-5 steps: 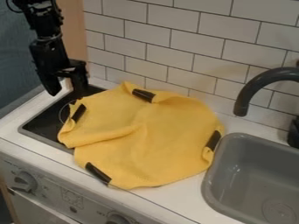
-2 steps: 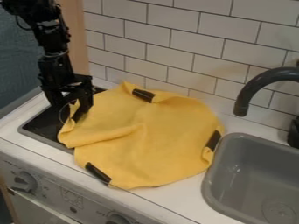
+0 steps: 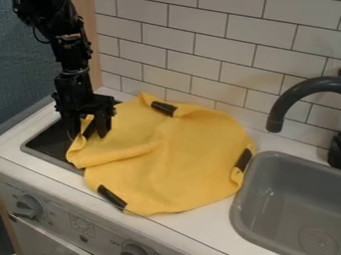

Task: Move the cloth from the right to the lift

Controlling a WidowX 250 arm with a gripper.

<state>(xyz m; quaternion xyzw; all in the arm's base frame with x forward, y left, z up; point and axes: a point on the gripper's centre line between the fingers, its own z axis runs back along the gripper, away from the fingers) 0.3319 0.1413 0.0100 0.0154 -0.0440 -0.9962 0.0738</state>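
The yellow cloth has its edge over the stove top. My gripper will pick it up by that edge next, to move the cloth (image 3: pixel 166 154) across the counter.
The yellow cloth (image 3: pixel 166 154) lies spread with folds over the counter and part of the dark stove top, with black clips or strips along its edge. My gripper (image 3: pixel 87 134) hangs at the cloth's upper left edge, open, one finger on each side of the black strip there. Part of the cloth's left corner shows between the fingers. Whether the fingers touch the cloth is hard to tell.
A grey sink (image 3: pixel 293 199) is set into the counter at the right, under a dark curved faucet (image 3: pixel 279 107). White tiled wall (image 3: pixel 193 55) rises behind. Stove knobs (image 3: pixel 28 205) line the front panel.
The gripper has come down and to the right, from above the stove's back left to the cloth's left edge. The cloth looks unmoved.
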